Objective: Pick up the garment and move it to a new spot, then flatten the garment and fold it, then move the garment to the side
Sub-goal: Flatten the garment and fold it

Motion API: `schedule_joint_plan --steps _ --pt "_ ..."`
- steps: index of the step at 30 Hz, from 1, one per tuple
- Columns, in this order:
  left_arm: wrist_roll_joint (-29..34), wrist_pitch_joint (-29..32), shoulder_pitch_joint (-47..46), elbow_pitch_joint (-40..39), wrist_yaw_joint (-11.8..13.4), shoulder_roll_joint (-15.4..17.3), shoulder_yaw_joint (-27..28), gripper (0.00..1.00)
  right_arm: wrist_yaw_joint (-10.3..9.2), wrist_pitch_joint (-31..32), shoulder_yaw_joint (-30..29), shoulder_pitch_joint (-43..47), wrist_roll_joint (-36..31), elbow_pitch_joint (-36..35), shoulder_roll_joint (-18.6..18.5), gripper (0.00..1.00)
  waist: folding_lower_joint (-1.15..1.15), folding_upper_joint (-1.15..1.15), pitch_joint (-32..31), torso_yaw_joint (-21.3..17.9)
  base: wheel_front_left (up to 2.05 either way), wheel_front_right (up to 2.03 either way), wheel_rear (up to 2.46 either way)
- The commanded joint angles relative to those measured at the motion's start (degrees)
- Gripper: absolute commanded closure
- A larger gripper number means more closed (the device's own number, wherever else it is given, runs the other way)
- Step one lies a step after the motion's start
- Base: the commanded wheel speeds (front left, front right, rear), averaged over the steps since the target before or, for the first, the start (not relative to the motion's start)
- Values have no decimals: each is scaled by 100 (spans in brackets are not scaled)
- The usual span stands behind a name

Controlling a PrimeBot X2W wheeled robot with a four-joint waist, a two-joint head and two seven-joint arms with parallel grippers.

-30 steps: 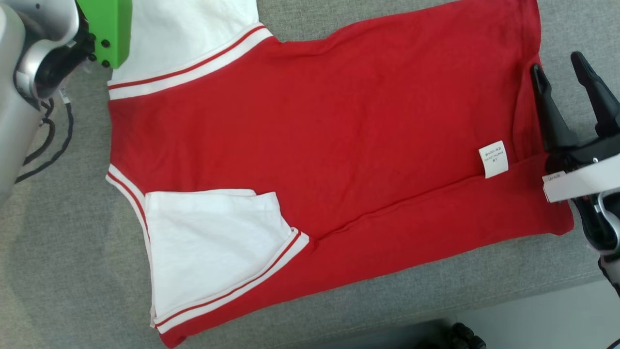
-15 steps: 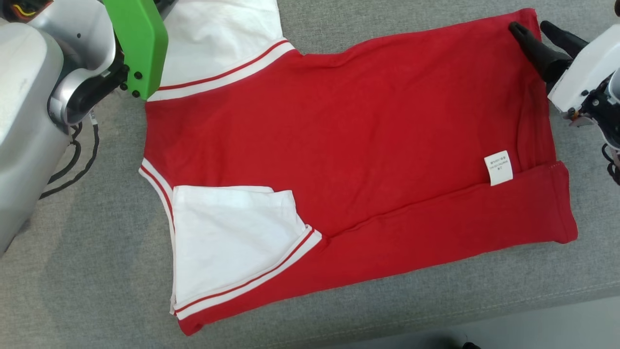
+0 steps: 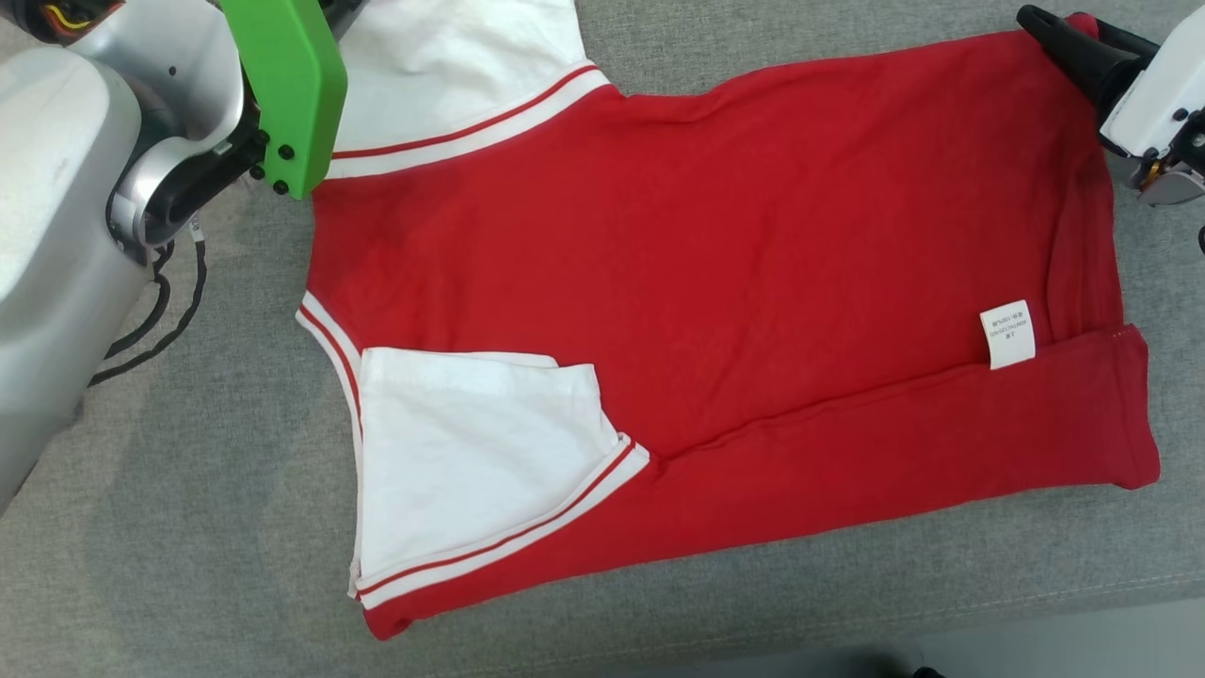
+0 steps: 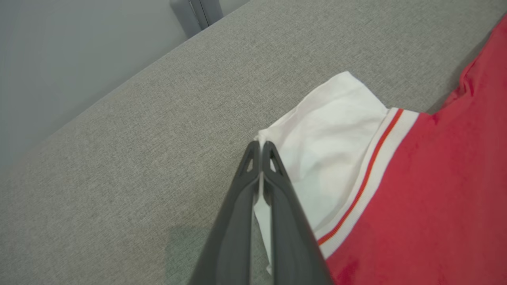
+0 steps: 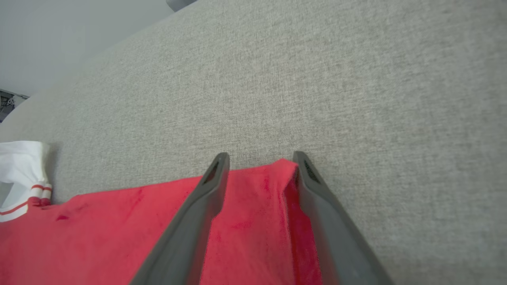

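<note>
The robot will next use its right gripper to pick up the garment by its red hem corner [image 3: 1079, 24], so that it can fold the red top's body [image 3: 768, 249] over.
The garment [image 3: 706, 264] is a red top with white sleeves trimmed in red stripes, spread flat on a grey padded surface [image 3: 141, 527]. Its lower strip is folded up and one white sleeve [image 3: 471, 452] is folded in over the body. In the left wrist view my left gripper [image 4: 260, 145] is shut on the edge of the other white sleeve [image 4: 336, 130] at the garment's far left corner. My right gripper [image 3: 1068, 24] is open at the far right corner. In the right wrist view its fingers [image 5: 216, 178] straddle the red hem corner [image 5: 277, 174], which lies between them.
My left arm's silver body [image 3: 56, 235] and green housing [image 3: 282, 85] with black cables overhang the garment's left side. A white care label [image 3: 1007, 334] lies near the right hem. The surface's front edge [image 3: 1036, 603] runs along the bottom right, with pale floor below.
The head view has shifted. My right gripper has moved from beside the care label up to the garment's far right corner, and its fingers now stand around that corner. The left gripper keeps its hold.
</note>
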Motion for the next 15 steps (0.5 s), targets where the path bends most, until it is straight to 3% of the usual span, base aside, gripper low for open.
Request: schedule_joint_plan --steps 1,2,8,15 --pt "5 -34 25 -21 21 22 -10 100 -1 26 15 -70 14 16 9 67 0 0 13 13 0 0 0" --pt "3 -36 17 -23 24 27 -8 100 -1 8 20 -87 23 3 8 100 0 0 17 18 0 0 0" --pt "94 -194 -63 25 35 74 35 100 -1 -232 71 -101 -14 -108 -88 100 0 0 44 20 0 0 0" --pt "400 -935 -284 147 74 153 210 100 -2 -872 -28 -218 39 -170 -221 100 0 0 75 9 0 0 0"
